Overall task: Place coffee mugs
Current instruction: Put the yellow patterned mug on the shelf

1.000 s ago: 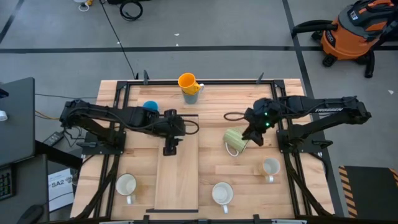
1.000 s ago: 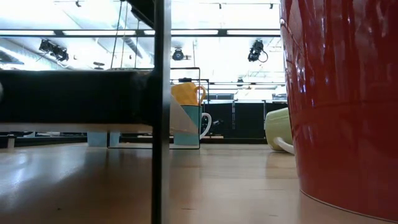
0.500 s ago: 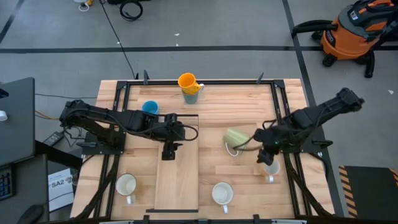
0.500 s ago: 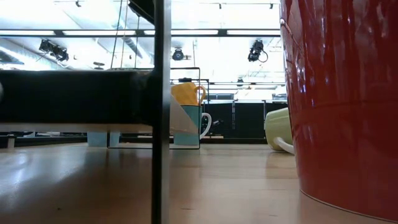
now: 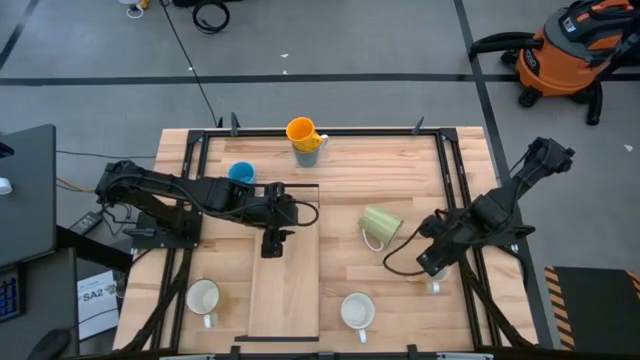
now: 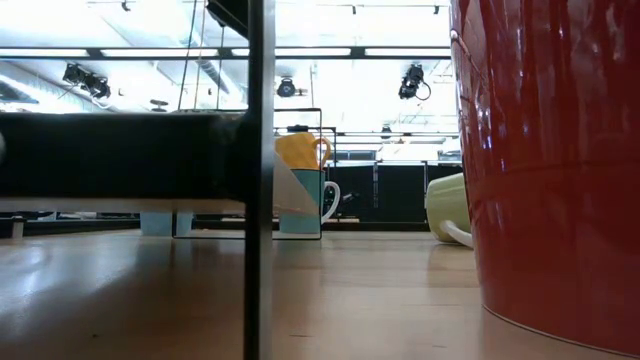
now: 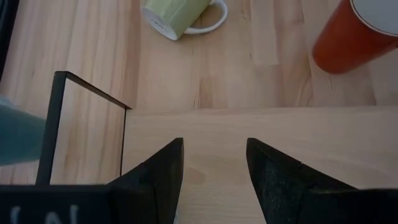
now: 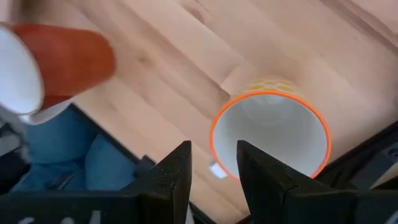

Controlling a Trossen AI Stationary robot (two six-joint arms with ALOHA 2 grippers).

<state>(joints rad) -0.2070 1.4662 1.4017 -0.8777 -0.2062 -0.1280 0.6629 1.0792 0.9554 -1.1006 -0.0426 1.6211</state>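
I will place the mug with the orange rim on the raised wooden board, so next I will grab the mug by its rim (image 8: 225, 112) with my right gripper.
My right gripper (image 5: 430, 265) (image 8: 213, 149) is open and hovers over a mug with an orange rim and white inside (image 8: 270, 134), near the table's right near corner; its fingertips stand astride the rim's edge, and no touch shows. My left gripper (image 5: 272, 245) (image 7: 214, 165) is open above a raised wooden board (image 5: 285, 280). A pale green mug (image 5: 380, 225) (image 7: 180, 12) lies on its side at mid-table. An orange mug sits on a teal one (image 5: 303, 137) at the far edge. A blue mug (image 5: 241, 172) stands behind the left arm.
A red mug with a white inside stands upright near the near edge. A red mug (image 6: 550, 170) (image 7: 354, 31) (image 8: 56, 68) stands close to the low camera. A thin black wire frame (image 7: 62, 124) rises at the board's far end. Black rails (image 5: 455, 180) run along the table's sides.
My right gripper has swung away from the pale green mug toward the table's near right, and now stands above the orange-rimmed mug. The green mug stays on its side where it was.
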